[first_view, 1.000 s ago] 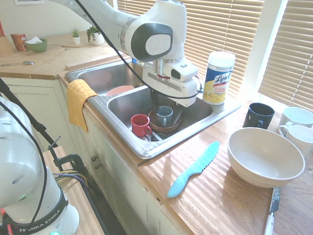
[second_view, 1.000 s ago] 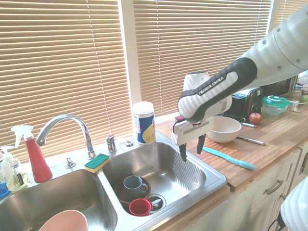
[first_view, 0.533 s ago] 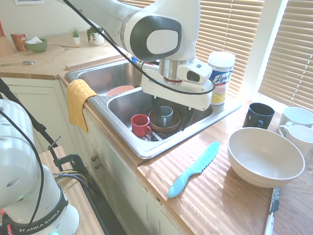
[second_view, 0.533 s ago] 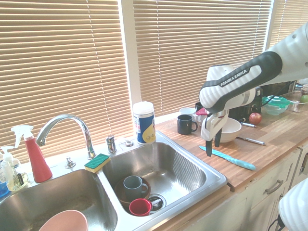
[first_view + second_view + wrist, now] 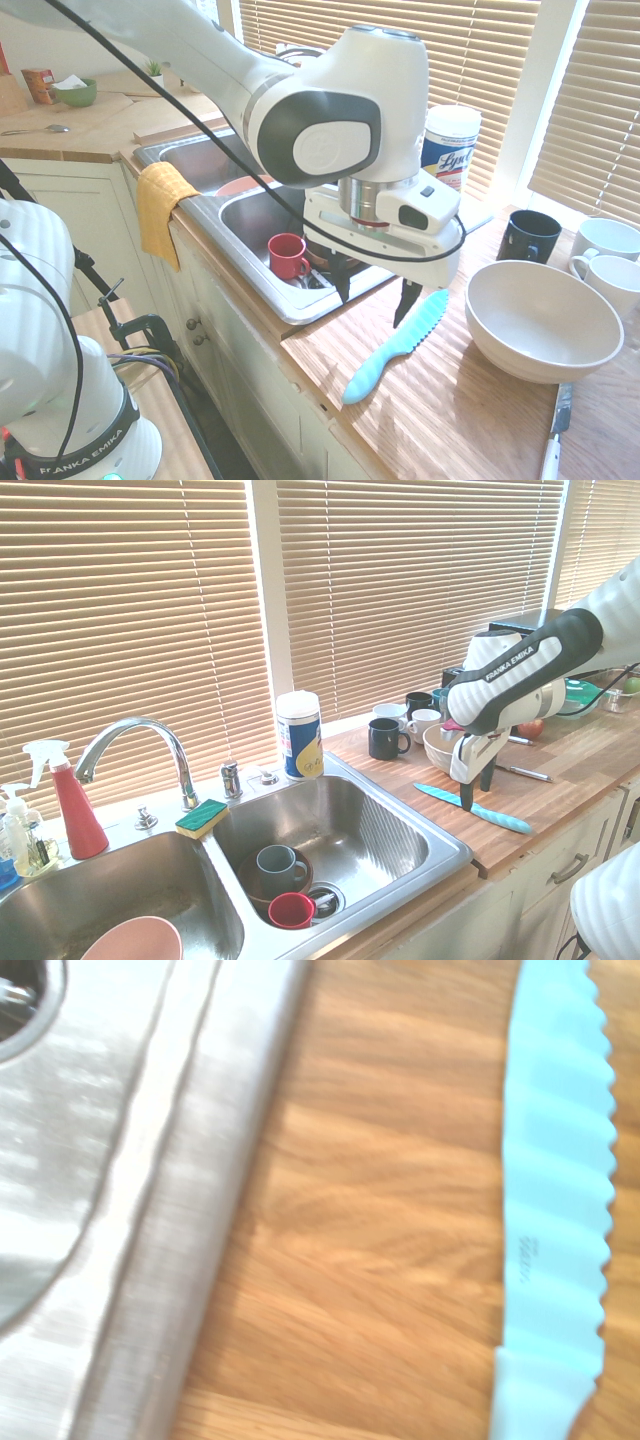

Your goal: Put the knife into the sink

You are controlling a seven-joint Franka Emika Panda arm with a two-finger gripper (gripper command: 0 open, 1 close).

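Observation:
The knife's serrated blade [image 5: 438,794] is bare on the counter, so my gripper will take hold of the knife by its turquoise handle [image 5: 500,819] next.
The turquoise knife [image 5: 395,347] lies flat on the wooden counter just right of the sink [image 5: 262,292], serrated blade pointing toward the window. My gripper [image 5: 373,292] hangs open just above the counter, fingers pointing down, over the strip between the sink's rim and the knife's blade. Nothing is between its fingers. From the other side the gripper [image 5: 476,790] stands over the knife [image 5: 500,818], near its blade half. The wrist view shows the knife [image 5: 555,1210] beside the steel sink rim [image 5: 170,1210] with bare wood between them.
A big off-white bowl [image 5: 540,320] sits right of the knife, with a black mug [image 5: 530,235] and white mugs [image 5: 605,240] behind it. A silver-bladed knife [image 5: 555,430] lies at the counter's front. A red mug [image 5: 288,255] and dishes sit in the right basin. A wipes canister [image 5: 450,150] stands behind the sink.
The arm has swung from above the right basin out over the counter and come lower, ending beside the knife. The gripper stayed open. The knife has not moved.

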